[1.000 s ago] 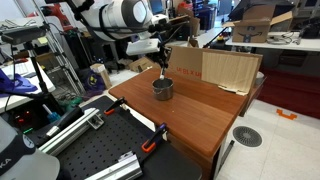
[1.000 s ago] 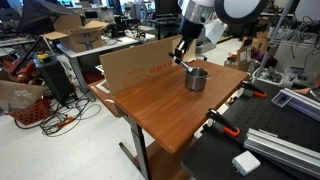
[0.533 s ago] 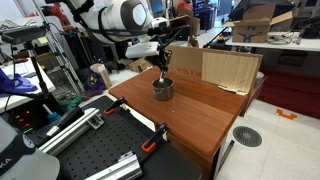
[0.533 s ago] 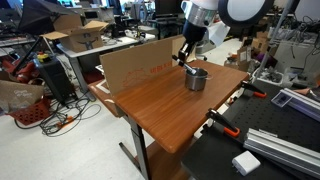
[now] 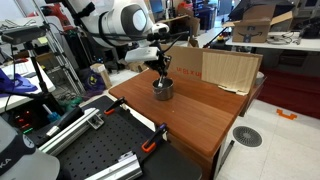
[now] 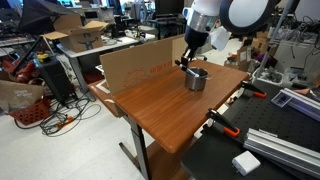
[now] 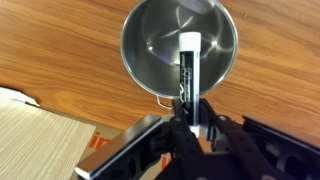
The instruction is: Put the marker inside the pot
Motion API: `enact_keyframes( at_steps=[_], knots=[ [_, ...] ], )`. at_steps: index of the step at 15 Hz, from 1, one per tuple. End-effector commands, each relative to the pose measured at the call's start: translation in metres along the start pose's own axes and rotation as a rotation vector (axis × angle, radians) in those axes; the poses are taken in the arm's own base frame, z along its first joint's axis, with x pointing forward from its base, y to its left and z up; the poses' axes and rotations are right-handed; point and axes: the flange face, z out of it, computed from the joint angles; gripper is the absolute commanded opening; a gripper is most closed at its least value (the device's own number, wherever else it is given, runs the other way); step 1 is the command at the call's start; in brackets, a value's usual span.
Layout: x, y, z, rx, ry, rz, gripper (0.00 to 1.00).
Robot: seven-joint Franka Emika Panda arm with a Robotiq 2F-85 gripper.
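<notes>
The gripper will open now, because the marker's white end points down well inside the pot's rim (image 5: pixel 163 84) (image 7: pixel 125 46) and the marker would fall into the pot if let go.
A small silver metal pot (image 7: pixel 180 45) with side handles stands on the wooden table (image 7: pixel 60 50). It also shows in both exterior views (image 5: pixel 162 89) (image 6: pixel 197 79). My gripper (image 7: pixel 192 118) is shut on a black marker with a white cap (image 7: pixel 187 65). The marker points out over the pot's open mouth, white end toward the middle. In the exterior views my gripper (image 5: pixel 162 72) (image 6: pixel 186 60) hangs right above the pot's rim.
A cardboard sheet (image 5: pixel 215 68) stands upright along the table's far edge, close behind the pot; it also shows in an exterior view (image 6: pixel 140 66) and in the wrist view (image 7: pixel 40 135). Orange clamps (image 5: pixel 152 140) grip the edge of the black board beside the table. Lab clutter surrounds the table.
My gripper has moved down and a little across with the marker, from higher above the pot to right above its rim. The pot has not moved.
</notes>
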Motion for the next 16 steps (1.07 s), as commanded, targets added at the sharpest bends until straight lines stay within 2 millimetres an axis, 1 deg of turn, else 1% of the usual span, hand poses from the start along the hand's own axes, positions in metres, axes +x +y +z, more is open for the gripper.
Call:
enact_keyframes(
  at_steps=[1, 2, 3, 4, 5, 7, 10, 11, 14, 16],
  knots=[
    [0.000, 0.003, 0.002, -0.007, -0.008, -0.006, 0.05],
    [0.000, 0.003, 0.002, -0.006, -0.011, -0.005, 0.45],
    [0.000, 0.002, 0.002, -0.004, -0.011, -0.006, 0.47],
    [0.000, 0.002, 0.002, -0.004, -0.012, -0.005, 0.53],
    [0.000, 0.002, 0.002, -0.003, -0.012, -0.004, 0.61],
    [0.000, 0.002, 0.002, -0.002, -0.012, -0.004, 0.73],
    [0.001, 0.002, 0.002, -0.003, -0.012, -0.003, 0.97],
    [0.001, 0.002, 0.001, -0.003, -0.012, -0.003, 1.00],
    [0.002, 0.002, -0.004, -0.003, -0.011, -0.002, 1.00],
    [0.002, 0.002, -0.014, -0.003, 0.004, -0.003, 1.00]
  ],
)
